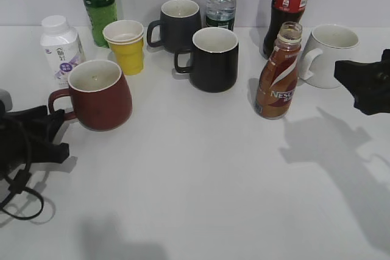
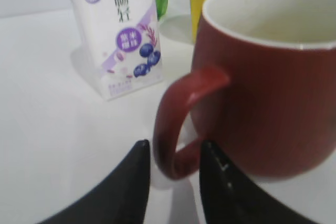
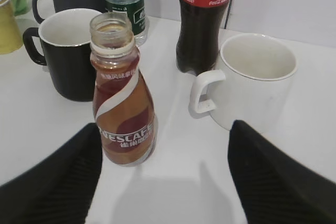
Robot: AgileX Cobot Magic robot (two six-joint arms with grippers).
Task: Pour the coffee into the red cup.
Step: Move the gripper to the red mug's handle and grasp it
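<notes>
The red cup's round body [image 2: 262,93] is wide for my fingers, so my left gripper should take the cup by its narrow loop handle [image 2: 173,121] next.
The red cup [image 1: 100,94] stands at the left with its loop handle pointing left; its white inside looks empty. My left gripper [image 1: 60,131] is open, its two black fingers either side of the lower handle [image 2: 176,129], not closed on it. The coffee bottle [image 1: 278,80], brown with a white swirl and Nescafe lettering, stands upright and uncapped at the right, still holding brown liquid. My right gripper [image 1: 348,86] is open and empty to its right. In the right wrist view the bottle [image 3: 123,114] stands just ahead of the left finger of the open jaws [image 3: 167,129].
A white mug [image 1: 329,53] and cola bottle [image 1: 288,4] stand close behind the coffee bottle. Black mug [image 1: 213,59], grey mug [image 1: 177,24], water bottle [image 1: 220,1], yellow paper cup [image 1: 127,47], green bottle [image 1: 96,1] and white yoghurt bottle [image 1: 61,47] line the back.
</notes>
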